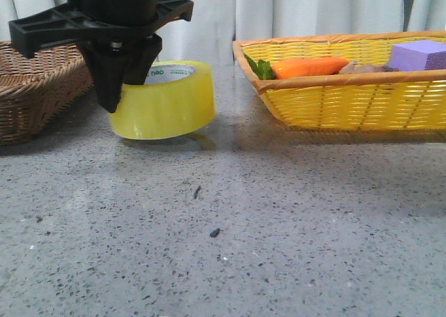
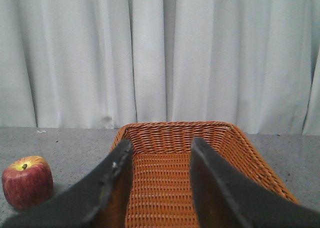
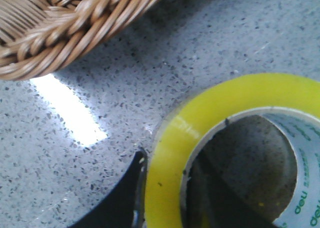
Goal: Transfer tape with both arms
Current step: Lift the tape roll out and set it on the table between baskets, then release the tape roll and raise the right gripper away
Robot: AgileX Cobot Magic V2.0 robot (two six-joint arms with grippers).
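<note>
The tape's lower edge stands over the grey tabletop in the front view and the tape would lie flat, so now it is time for my right gripper to open.
The tape (image 1: pixel 167 104) is a wide yellow roll with a white core and green letters. It sits left of centre in the front view, slightly tilted, with a shadow under its right edge. My right gripper (image 1: pixel 118 87) reaches down onto its left side. In the right wrist view the right gripper (image 3: pixel 167 188) is shut on the tape (image 3: pixel 170 153), with one finger outside the yellow wall and the other inside the core. My left gripper (image 2: pixel 160 153) is open and empty over a brown wicker basket (image 2: pixel 175 124). It does not show in the front view.
A brown wicker basket (image 1: pixel 35 87) stands just left of the tape and also shows in the right wrist view (image 3: pixel 75 17). A yellow basket (image 1: pixel 348 101) at the right holds a carrot (image 1: pixel 306 67) and a purple block (image 1: pixel 418 54). A red apple (image 2: pixel 27 182) lies beside the brown basket.
</note>
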